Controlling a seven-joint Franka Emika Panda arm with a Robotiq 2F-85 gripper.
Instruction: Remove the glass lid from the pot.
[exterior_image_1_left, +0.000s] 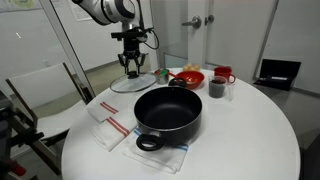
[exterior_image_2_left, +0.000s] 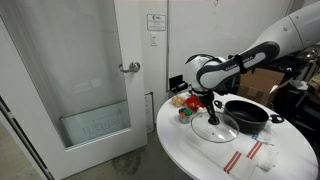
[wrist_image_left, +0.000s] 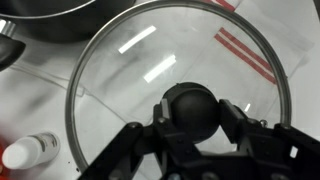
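Note:
My gripper should first lower the glass lid (exterior_image_1_left: 135, 84) about 8 cm and keep holding it until its rim rests flat, and only then let go; its metal edge is still above the white tabletop beside the pot.
The glass lid (exterior_image_1_left: 135, 84) is held above the white round table, beside the pot and off it; it also shows in an exterior view (exterior_image_2_left: 213, 128). In the wrist view its glass (wrist_image_left: 130, 70) and metal rim fill the frame. My gripper (exterior_image_1_left: 133, 70) (exterior_image_2_left: 212, 108) is tilted above the lid's centre. In the wrist view the gripper's (wrist_image_left: 192, 112) two fingers press on either side of the black knob. The large black pot (exterior_image_1_left: 168, 110) (exterior_image_2_left: 245, 116) stands uncovered on a cloth; its edge shows in the wrist view (wrist_image_left: 60, 20).
A red bowl (exterior_image_1_left: 187, 76), a dark cup (exterior_image_1_left: 217, 88) and a red mug (exterior_image_1_left: 224, 75) stand behind the pot. White towels with red stripes (exterior_image_1_left: 108, 125) lie by the table's near edge. A small white bottle (wrist_image_left: 30, 152) is beside the lid. A glass door (exterior_image_2_left: 90, 80) stands nearby.

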